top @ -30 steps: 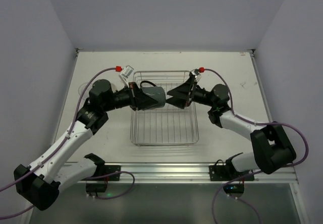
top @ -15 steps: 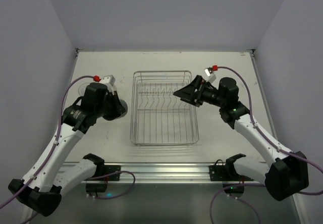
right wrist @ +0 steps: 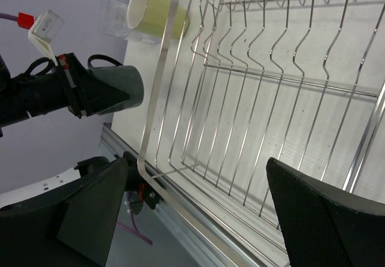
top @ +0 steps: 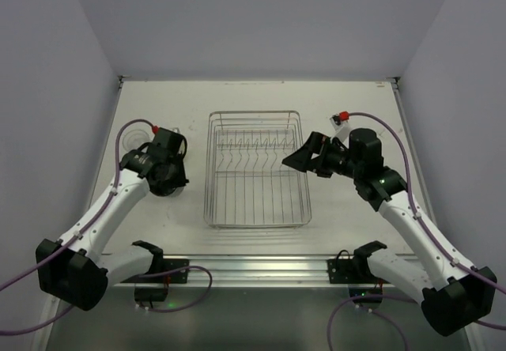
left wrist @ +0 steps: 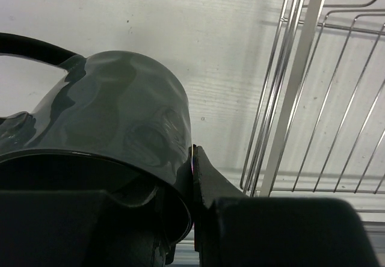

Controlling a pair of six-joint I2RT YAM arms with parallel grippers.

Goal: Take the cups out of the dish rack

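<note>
The dark mug stays in my closed left gripper for now. It hangs above the table beside the rack and would drop if I opened now, so I should lower it about 8 cm and move it about 3 cm outward first, then let go.
The dark mug is pinched by its wall in my left gripper, one finger inside and one outside. In the top view my left gripper holds it left of the dish rack, low over the table. The mug also shows in the right wrist view, lying sideways in the fingers. My right gripper is open and empty, over the rack's right side in the top view. No cups show in the rack. A pale yellow cup and a clear tumbler stand on the table beyond the rack's left side.
The rack's wire side stands close to the right of the mug. A metal rail runs along the table's near edge. Grey walls close in the left, right and back.
My left gripper has carried the dark mug from above the rack to the left and down toward the table. My right gripper has drawn back to the right, off the mug.
</note>
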